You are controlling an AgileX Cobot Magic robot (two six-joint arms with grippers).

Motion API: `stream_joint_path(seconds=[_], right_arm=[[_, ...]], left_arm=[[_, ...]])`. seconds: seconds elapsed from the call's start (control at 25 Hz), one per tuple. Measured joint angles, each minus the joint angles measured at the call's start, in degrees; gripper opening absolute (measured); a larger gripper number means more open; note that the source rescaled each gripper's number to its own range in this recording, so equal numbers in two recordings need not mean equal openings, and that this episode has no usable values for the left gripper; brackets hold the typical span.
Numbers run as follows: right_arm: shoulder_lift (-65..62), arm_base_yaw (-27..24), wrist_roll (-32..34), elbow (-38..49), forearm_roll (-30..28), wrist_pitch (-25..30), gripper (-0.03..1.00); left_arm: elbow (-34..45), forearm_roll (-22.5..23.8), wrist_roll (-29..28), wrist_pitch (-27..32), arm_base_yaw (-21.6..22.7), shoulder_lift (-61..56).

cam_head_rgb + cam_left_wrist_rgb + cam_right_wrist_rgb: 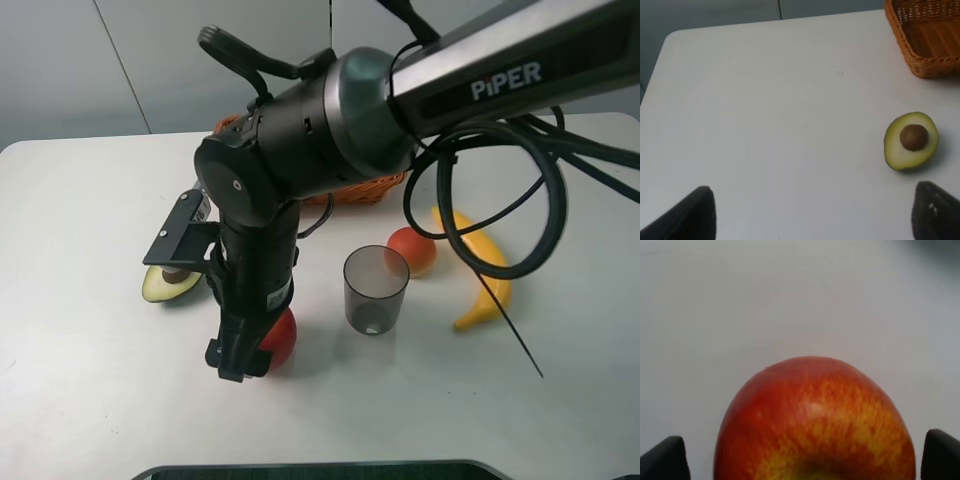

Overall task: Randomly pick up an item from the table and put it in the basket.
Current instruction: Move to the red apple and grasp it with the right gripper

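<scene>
The red apple point(281, 338) should go in the wicker basket point(365, 190), so my right gripper will next grab it by its widest round sides.
The red apple point(281, 338) with a yellowish patch lies on the white table point(80, 200) near the front, left of the middle. My right gripper point(252, 357) reaches across and points down over it. In the right wrist view the apple point(815, 420) fills the space between the two dark fingertips point(665, 460), with small gaps on both sides; the gripper point(805, 460) is open. The wicker basket point(365, 190) stands at the back, mostly hidden by the right arm; its corner shows in the left wrist view point(930, 40). My left gripper point(810, 215) is open and empty above the table.
A halved avocado point(168, 284) lies left of the apple and shows in the left wrist view point(911, 140). A grey translucent cup point(375, 290) stands right of the apple. A smaller orange-red fruit point(412, 250) and a banana point(480, 270) lie further right, under hanging black cables point(520, 220).
</scene>
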Motion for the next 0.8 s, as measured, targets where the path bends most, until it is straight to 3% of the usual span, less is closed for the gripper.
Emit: stream_joint_path(seconds=[0.44, 0.48, 0.52, 0.56, 0.8], right_arm=[[1.68, 0.00, -0.11, 0.00, 0.00, -1.94, 0.98], [1.68, 0.00, -0.11, 0.00, 0.00, -1.94, 0.70], [1.68, 0.00, -0.11, 0.00, 0.00, -1.97, 0.27], [1.68, 0.00, -0.11, 0.00, -0.17, -1.97, 0.00], [1.68, 0.00, -0.11, 0.00, -0.17, -2.06, 0.03]], left_arm=[[0.00, 0.00, 0.00, 0.00, 0.00, 0.00], [0.00, 0.00, 0.00, 0.00, 0.00, 0.00], [0.00, 0.00, 0.00, 0.00, 0.00, 0.06], [0.00, 0.00, 0.00, 0.00, 0.00, 0.00], [0.00, 0.00, 0.12, 0.00, 0.00, 0.06]])
